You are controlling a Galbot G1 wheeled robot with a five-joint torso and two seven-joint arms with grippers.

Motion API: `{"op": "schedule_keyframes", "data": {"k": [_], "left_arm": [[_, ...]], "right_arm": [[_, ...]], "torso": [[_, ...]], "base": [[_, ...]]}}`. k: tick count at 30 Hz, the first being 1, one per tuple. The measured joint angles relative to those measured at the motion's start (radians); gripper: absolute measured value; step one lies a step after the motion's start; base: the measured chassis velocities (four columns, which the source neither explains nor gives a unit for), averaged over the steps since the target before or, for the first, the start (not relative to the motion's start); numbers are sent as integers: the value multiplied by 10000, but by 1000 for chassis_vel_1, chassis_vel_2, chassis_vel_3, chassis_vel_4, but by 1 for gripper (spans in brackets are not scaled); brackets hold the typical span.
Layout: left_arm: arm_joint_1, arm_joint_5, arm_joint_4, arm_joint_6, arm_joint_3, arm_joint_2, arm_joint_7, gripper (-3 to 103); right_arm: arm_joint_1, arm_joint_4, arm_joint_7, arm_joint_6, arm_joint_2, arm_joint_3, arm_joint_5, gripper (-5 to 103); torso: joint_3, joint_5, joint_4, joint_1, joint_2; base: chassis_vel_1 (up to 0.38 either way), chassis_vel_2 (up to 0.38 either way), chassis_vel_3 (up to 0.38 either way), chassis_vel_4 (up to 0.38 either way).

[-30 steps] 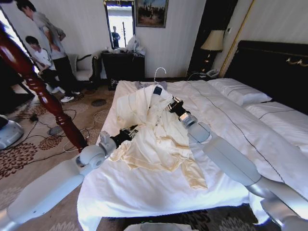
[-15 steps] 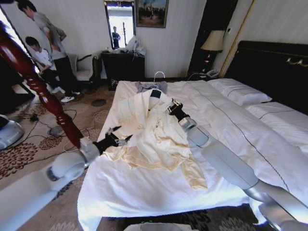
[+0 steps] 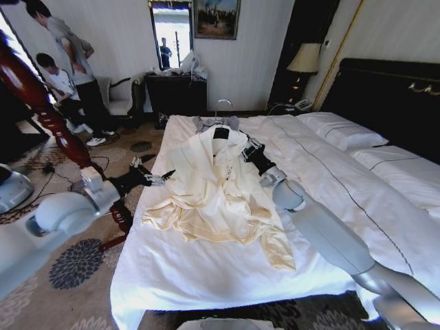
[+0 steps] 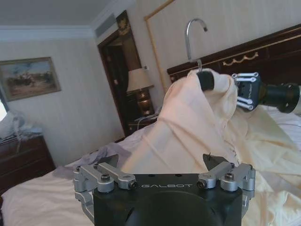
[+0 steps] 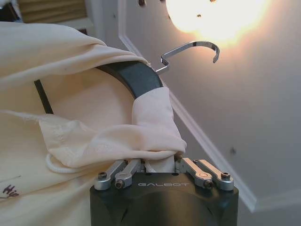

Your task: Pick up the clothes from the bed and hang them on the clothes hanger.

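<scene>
The robot next needs to pick up the cream clothes with its left gripper by their free shoulder [image 3: 193, 147], which stands up over the hanger while their hem [image 3: 216, 236] lies slack.
The cream clothes [image 3: 220, 192] are held up above the bed [image 3: 206, 275] with their lower part trailing on it, and with the collar draped over the black clothes hanger [image 3: 221, 132]. The hanger's wire hook [image 3: 223, 104] points up. My right gripper [image 3: 249, 150] is shut on a bunch of cream fabric at the hanger's shoulder; the right wrist view shows the gripper [image 5: 157, 165], the clothes hanger [image 5: 134, 75] and its hook [image 5: 190, 47]. My left gripper [image 3: 152, 173] hangs open just off the bed's left edge, apart from the clothes. In the left wrist view that gripper [image 4: 162, 162] faces the clothes [image 4: 188, 127].
A thick reddish wooden post [image 3: 41, 103] stands left of the bed beside my left arm. A small grey-blue garment [image 3: 205, 124] lies beyond the hanger. White pillows [image 3: 344, 130] sit at the right by the dark headboard [image 3: 392, 89]. Cables cross the patterned carpet [image 3: 69, 206].
My left gripper has let go of the clothes' lower left edge and drawn back leftward off the bed. The right gripper stays shut at the hanger, and the clothes hang flatter.
</scene>
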Motion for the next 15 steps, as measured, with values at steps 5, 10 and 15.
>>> {"op": "schedule_keyframes", "data": {"k": [5,10,15], "left_arm": [[-6,-849,537,-244,-159,804,1847,98],[-80,-1191,1030,-454,-51,972,2758,90],[-249,-1017,1676,-800,2,689,3575,74]], "right_arm": [[117,111,-36,345,94,-64,-620,22],[289,91,-79,504,165,-251,-794,22],[357,88,-122,506,175,-423,-832,22]], "torso": [[0,-1,0,0,0],[0,0,3,0,-1],[1,-3,3,1,-2]], "base": [[0,0,0,0],[0,0,0,0],[0,0,0,0]]}}
